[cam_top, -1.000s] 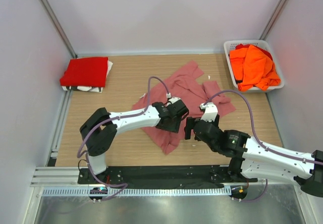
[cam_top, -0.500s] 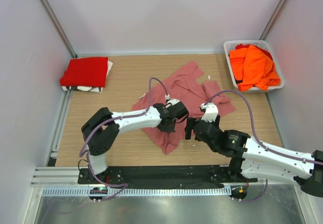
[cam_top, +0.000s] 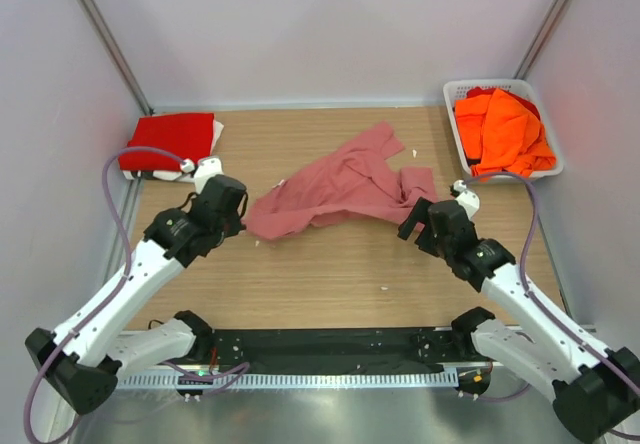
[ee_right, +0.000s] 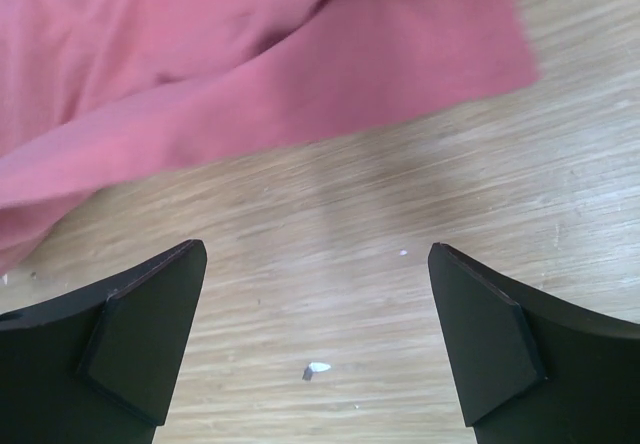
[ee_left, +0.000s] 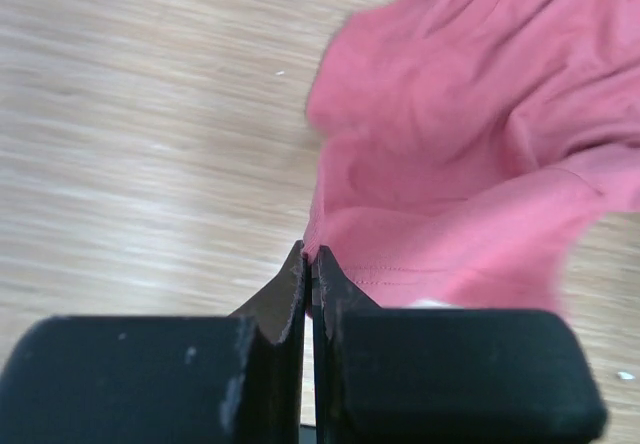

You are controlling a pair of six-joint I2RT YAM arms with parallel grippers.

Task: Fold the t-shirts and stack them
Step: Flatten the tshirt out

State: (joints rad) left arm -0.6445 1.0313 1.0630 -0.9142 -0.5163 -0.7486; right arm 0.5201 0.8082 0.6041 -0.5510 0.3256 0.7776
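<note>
The right gripper grabs the pink t-shirt's free corner, opposite the hem in my left gripper, next, to spread the t-shirt flat for folding.
The dusty rose-pink t-shirt (cam_top: pixel 340 186) lies stretched and crumpled across the middle of the wooden table (cam_top: pixel 330 269). My left gripper (cam_top: pixel 244 223) is at its left end, shut on the shirt's hem; in the left wrist view the pads (ee_left: pixel 296 286) pinch the pink edge (ee_left: pixel 460 164). At the shirt's right lower corner my right gripper (cam_top: pixel 413 226) stands open. In the right wrist view its gap (ee_right: pixel 318 264) holds only bare wood, with the pink cloth (ee_right: pixel 250 64) just beyond. A folded bright red t-shirt (cam_top: pixel 168 141) lies at the far left. Orange t-shirts (cam_top: pixel 503 129) fill the basket.
The white lattice basket (cam_top: pixel 456 92) stands at the far right corner. Under the red shirt a white folded cloth (cam_top: pixel 172 175) shows. Metal posts and pale walls close in the table on three sides. Small white specks (ee_right: pixel 318 368) lie on the wood.
My left gripper has shut on the pink shirt and pulled it left, stretching it out. The right arm has swung out to the right, still open.
</note>
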